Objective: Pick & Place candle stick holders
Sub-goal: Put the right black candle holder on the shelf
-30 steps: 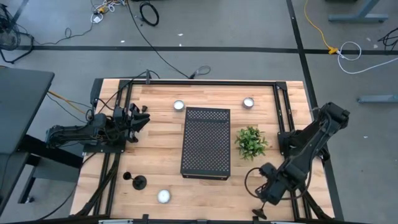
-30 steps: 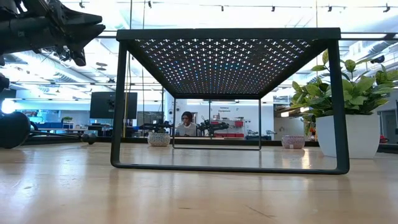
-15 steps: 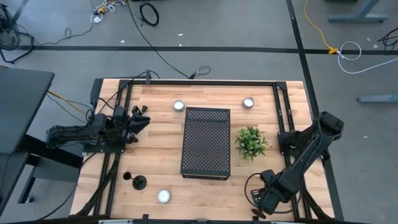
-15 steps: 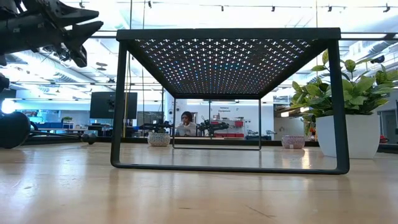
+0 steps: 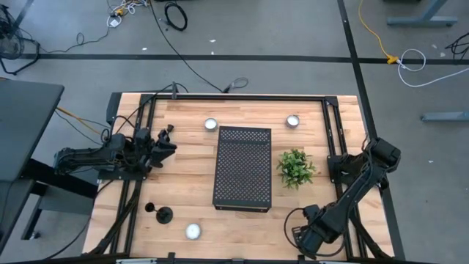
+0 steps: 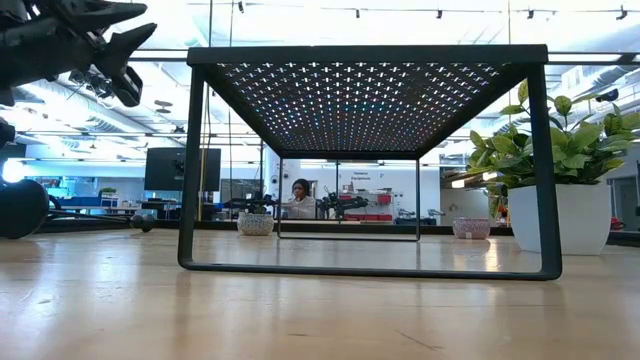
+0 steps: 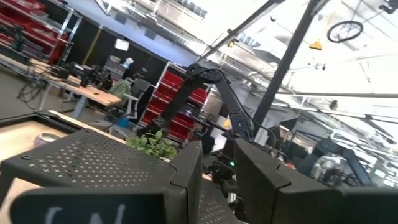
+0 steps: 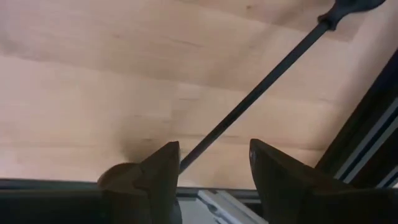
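My right gripper should next pick up the candle stick holder by its thin stem (image 8: 219, 129) to stand it on the perforated stand.
One black candle stick holder (image 8: 261, 87) lies on its side on the wood near the table's near right corner, its thin stem running slantwise. My right gripper (image 8: 214, 168) is open low over it, one finger on either side of the stem. A second holder (image 5: 158, 212) lies on its side at the near left, and also shows in the low view (image 6: 60, 215). A third holder shows in part beside my left gripper in the high view. My left gripper (image 5: 170, 139) is open and empty, above the table's left side. My right gripper's open fingers stand on either side of the holder's stem (image 8: 199, 149). The stem lies flat on the table and runs out of sight beside one finger (image 8: 165, 171). I cannot tell whether that finger touches it.
A black perforated metal stand (image 5: 242, 167) fills the table's middle. A green plant in a white pot (image 5: 295, 167) stands to its right. Small white tealight cups sit at the far side (image 5: 211, 124) (image 5: 293, 120) and near left (image 5: 193, 232). A black frame rail (image 8: 373, 143) runs beside the right gripper.
My right gripper has gone toward the table's near edge and a little to the left, opening and coming down by the near right corner.
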Available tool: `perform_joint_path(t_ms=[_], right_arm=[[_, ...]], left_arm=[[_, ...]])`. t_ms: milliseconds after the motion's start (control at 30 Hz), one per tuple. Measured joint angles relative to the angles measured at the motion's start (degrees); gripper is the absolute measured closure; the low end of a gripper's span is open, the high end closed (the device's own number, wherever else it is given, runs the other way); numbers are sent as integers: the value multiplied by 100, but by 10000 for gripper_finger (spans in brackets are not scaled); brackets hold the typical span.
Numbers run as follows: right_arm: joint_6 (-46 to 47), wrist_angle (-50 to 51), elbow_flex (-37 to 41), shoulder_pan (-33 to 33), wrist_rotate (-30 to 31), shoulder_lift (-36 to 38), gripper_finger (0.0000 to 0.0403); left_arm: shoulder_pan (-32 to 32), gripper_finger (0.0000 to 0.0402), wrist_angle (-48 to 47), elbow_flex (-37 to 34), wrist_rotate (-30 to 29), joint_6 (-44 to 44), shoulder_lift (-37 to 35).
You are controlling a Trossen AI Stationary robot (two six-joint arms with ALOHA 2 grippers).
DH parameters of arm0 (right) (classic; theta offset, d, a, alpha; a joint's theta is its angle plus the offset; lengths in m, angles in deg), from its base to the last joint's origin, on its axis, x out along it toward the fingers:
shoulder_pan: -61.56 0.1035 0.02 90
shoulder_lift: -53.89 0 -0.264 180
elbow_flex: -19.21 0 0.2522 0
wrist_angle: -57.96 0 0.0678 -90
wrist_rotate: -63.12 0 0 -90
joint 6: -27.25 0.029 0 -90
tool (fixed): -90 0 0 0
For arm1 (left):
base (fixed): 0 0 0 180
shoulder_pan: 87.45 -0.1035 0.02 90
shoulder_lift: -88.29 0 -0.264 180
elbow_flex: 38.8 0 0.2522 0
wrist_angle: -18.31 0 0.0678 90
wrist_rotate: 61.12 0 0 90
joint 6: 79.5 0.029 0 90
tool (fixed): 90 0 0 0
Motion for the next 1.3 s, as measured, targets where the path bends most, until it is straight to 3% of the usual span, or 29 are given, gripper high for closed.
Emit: perform_joint_path(t_ms=[267,667,800,1000,1167,1300], right_arm=[[27,96,104,54,115,0,207],[94,-1120,1032,173,75,0,210],[89,-1199,1233,179,-262,26,248],[-31,-1023,1318,183,-445,20,383],[-50,-916,1327,177,-566,33,391],[-267,-846,1282,178,-316,137,395]], left_arm=[[0,307,-2,0,70,-30,0],[0,307,-2,0,172,-35,0],[0,307,-2,2,172,-31,0],[0,307,-2,2,170,-26,0],[0,307,-4,0,170,-22,0],[0,307,-3,1,167,-22,0]])
